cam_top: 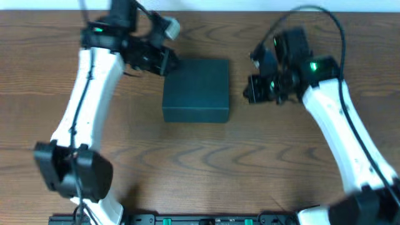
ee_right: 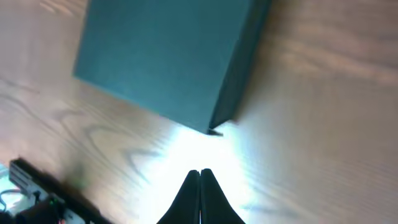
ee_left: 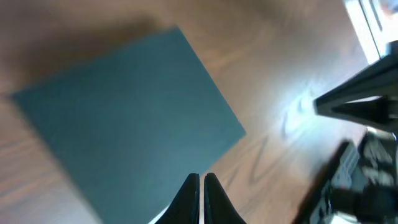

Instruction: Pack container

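Note:
I would leave the container on the tabletop if I lifted my left gripper now, because the gripper is shut and only hovers over the edge of the dark green container (cam_top: 195,89) (ee_left: 134,121).
The dark green container (cam_top: 195,89) sits closed in the middle of the wooden table, its lid down flat. My left gripper (cam_top: 167,62) is shut and empty, hovering at the box's far left corner; in the left wrist view its fingertips (ee_left: 201,178) hang over the edge of the box (ee_left: 124,118). My right gripper (cam_top: 250,94) is shut and empty, a little to the right of the box; in the right wrist view its tips (ee_right: 199,173) are over bare wood, just short of the box's corner (ee_right: 168,56).
A black rail with green markings (cam_top: 206,220) runs along the table's front edge. The two arm bases (cam_top: 72,172) stand at the front left and front right. No snack packets are in view.

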Controlling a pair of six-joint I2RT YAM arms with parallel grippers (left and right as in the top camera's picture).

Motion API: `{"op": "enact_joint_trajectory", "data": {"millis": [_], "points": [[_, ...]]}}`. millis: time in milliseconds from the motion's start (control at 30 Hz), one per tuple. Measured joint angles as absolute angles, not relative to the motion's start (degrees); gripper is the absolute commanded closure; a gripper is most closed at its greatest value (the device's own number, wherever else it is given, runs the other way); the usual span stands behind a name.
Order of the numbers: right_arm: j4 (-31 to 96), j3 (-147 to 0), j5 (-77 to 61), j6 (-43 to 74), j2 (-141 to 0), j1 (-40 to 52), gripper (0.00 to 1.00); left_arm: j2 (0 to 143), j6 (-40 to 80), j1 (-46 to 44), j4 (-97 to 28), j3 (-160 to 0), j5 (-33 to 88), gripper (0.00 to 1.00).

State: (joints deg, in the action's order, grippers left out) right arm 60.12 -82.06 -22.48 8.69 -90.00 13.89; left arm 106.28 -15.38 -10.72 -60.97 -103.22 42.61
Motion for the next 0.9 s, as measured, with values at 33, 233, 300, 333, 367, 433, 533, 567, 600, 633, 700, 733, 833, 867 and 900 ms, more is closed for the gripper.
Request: {"op": "enact_joint_trajectory", "data": {"millis": [33,233,300,333,367,433,533,567,600,633,700,733,833,867,900], "points": [[58.5,-79.0,-22.1,9.5,-87.1,13.9,0.98,107.0,-16.0,-11.5,-60.8,-101.9,42.6,0.94],[49.9,-60.7,-21.2,15.6,-67.8,15.9,0.98,111.4,-18.3,-17.5,-57.1,-93.7,42.6,0.94],[47.6,-55.2,-21.3,17.8,-64.3,17.2,0.99,112.2,-18.3,-19.4,-55.5,-92.7,42.6,0.94],[46.3,-52.3,-21.3,19.1,-62.8,17.9,0.98,112.7,-18.2,-20.3,-54.7,-92.3,42.6,0.94],[45.1,-49.3,-21.5,20.4,-61.7,18.7,0.98,113.1,-18.0,-20.9,-54.5,-92.2,42.3,0.94],[42.6,-44.5,-22.1,22.9,-60.3,20.3,0.98,114.5,-17.3,-22.0,-53.9,-92.2,40.5,0.94],[37.9,-38.8,-22.5,26.7,-59.5,23.2,0.98,115.9,-15.8,-22.6,-53.9,-92.2,38.4,0.94],[36.1,-37.1,-22.4,27.9,-59.5,24.2,0.99,116.1,-15.2,-22.7,-53.6,-92.2,37.9,0.94],[34.5,-35.7,-22.5,28.9,-59.5,25.0,0.98,116.1,-14.7,-22.8,-53.4,-92.2,37.4,0.94],[32.2,-34.2,-22.3,30.0,-59.4,25.8,0.98,116.1,-14.2,-22.9,-53.1,-92.2,37.0,0.94],[28.2,-31.5,-21.9,31.9,-59.4,27.0,0.98,116.1,-13.2,-23.0,-52.7,-92.2,36.2,0.94],[24.3,-29.4,-21.5,33.6,-59.5,27.7,0.98,116.1,-12.8,-23.0,-52.6,-92.2,36.0,0.94],[13.8,-25.1,-19.4,37.2,-59.6,28.5,0.98,116.1,-12.0,-23.0,-52.5,-92.2,35.6,0.94],[10.8,-24.1,-18.6,38.4,-59.9,28.8,0.98,116.1,-11.9,-23.0,-52.5,-92.2,35.6,0.94],[7.0,-22.9,-17.8,39.4,-60.3,28.9,0.98,116.1,-11.8,-23.0,-52.5,-92.2,35.5,0.94]]}}
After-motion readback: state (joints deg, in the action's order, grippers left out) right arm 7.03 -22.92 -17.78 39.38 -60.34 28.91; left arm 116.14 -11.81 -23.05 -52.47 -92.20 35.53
